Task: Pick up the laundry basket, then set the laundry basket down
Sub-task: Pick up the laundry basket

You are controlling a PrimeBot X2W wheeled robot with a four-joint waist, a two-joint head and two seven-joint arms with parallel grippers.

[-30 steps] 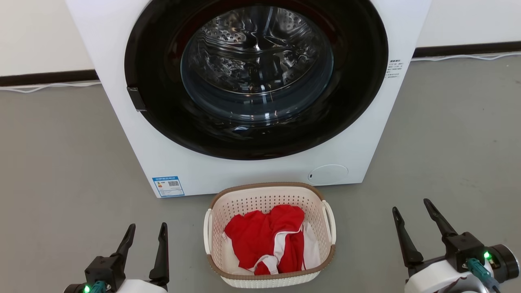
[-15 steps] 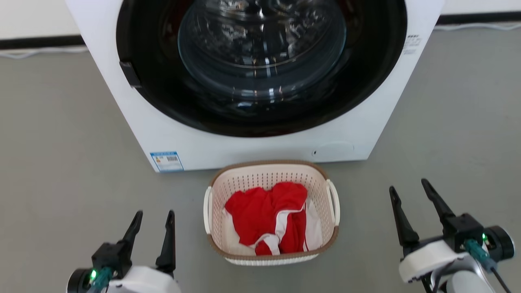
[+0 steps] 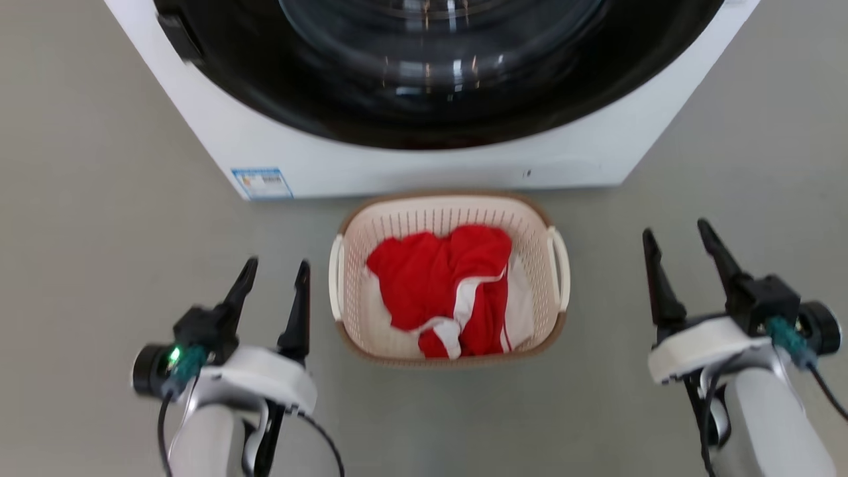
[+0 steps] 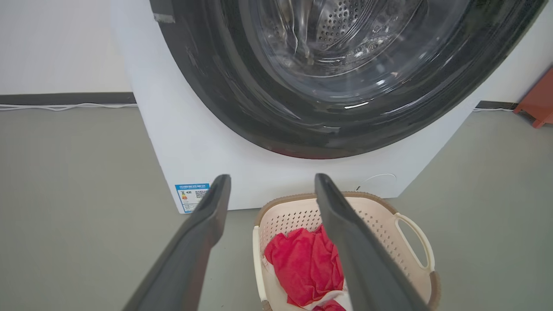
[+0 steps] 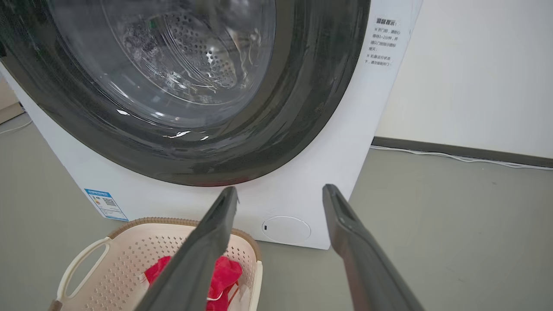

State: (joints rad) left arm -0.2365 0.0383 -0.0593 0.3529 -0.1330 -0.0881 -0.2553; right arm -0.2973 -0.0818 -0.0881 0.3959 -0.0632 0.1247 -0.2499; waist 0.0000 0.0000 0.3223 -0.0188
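Observation:
The left gripper picks up the laundry basket next, gripping it by its white loop handle (image 3: 336,278). This is because loose red clothes (image 3: 445,278) inside would spill if the basket tipped.
The laundry basket (image 3: 351,324) stands on the grey floor right in front of the washer, cream-white and perforated with a brown rim and a white loop handle on each side. Red and white clothes (image 3: 444,285) lie inside it. My left gripper (image 3: 275,265) is open just left of the basket, its inner finger close to the left handle (image 3: 335,278) without touching. My right gripper (image 3: 676,228) is open farther off on the right side, a clear gap from the right handle (image 3: 560,268). The basket (image 4: 414,242) lies low in the left wrist view and the basket (image 5: 108,255) at the lower left of the right wrist view.
The white washer (image 3: 411,165) with its big dark round door (image 3: 437,79) rises straight behind the basket. Grey floor (image 3: 99,199) spreads on both sides. A wall with a dark skirting and a white cable (image 5: 466,157) runs behind; an orange-red object (image 4: 538,101) sits far right.
The head camera has tilted down, so washer and basket sit higher in the picture. Both grippers have come forward along the basket's sides, the left one closer to it. Both stay open.

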